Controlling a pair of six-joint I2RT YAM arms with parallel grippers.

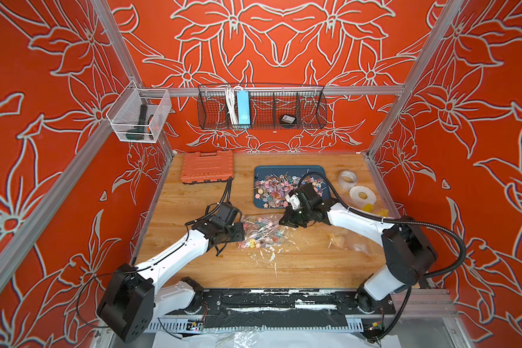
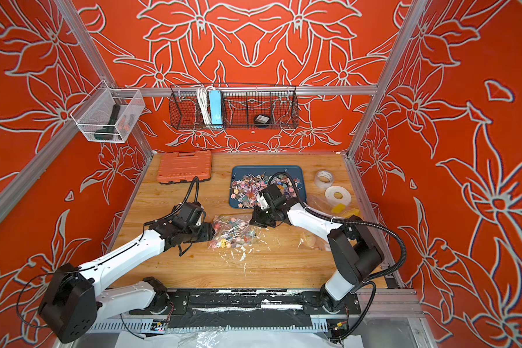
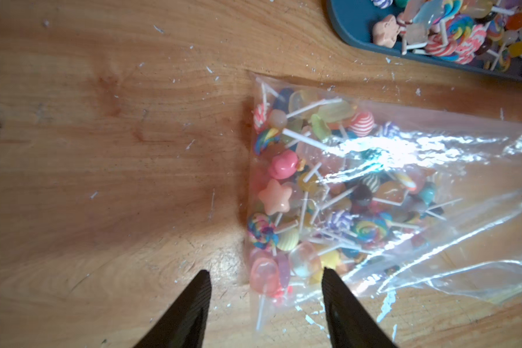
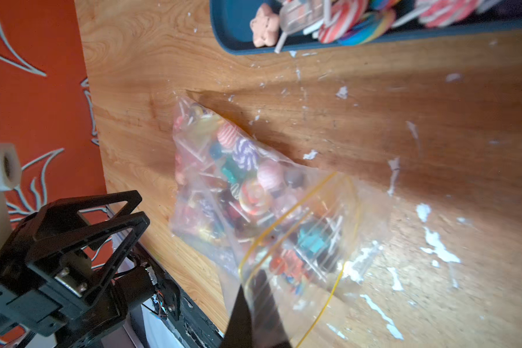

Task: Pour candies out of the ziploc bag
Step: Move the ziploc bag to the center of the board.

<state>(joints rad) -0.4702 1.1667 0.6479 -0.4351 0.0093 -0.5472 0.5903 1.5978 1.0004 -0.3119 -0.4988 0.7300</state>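
My left gripper should next grab the ziploc bag by a corner (image 1: 242, 246) (image 3: 263, 307) of its closed end, so that the bag's opening stays free to pour candies out.
A clear ziploc bag (image 1: 262, 232) (image 2: 232, 232) lies mid-table, with candies (image 3: 287, 168), tiny coloured lollipops on white sticks, inside it. My right gripper (image 4: 252, 280) is shut on the bag's yellow-lined mouth rim (image 4: 341, 271); one finger is inside the mouth, which gapes open. In both top views this gripper (image 1: 284, 223) sits at the bag's right end. My left gripper (image 3: 265, 272) (image 1: 239, 234) is open at the bag's closed left end, its fingertips (image 3: 204, 275) astride a corner with a pink lollipop between them. More candies (image 1: 278, 189) lie heaped on the blue tray (image 1: 264, 171) behind.
An orange tool case (image 1: 207, 167) lies at the back left. Two tape rolls (image 1: 347, 179) (image 1: 362, 195) and another clear bag with pale lumps (image 1: 341, 238) are on the right. White flecks (image 4: 437, 247) litter the wood. A wire basket (image 1: 261, 107) hangs on the back wall.
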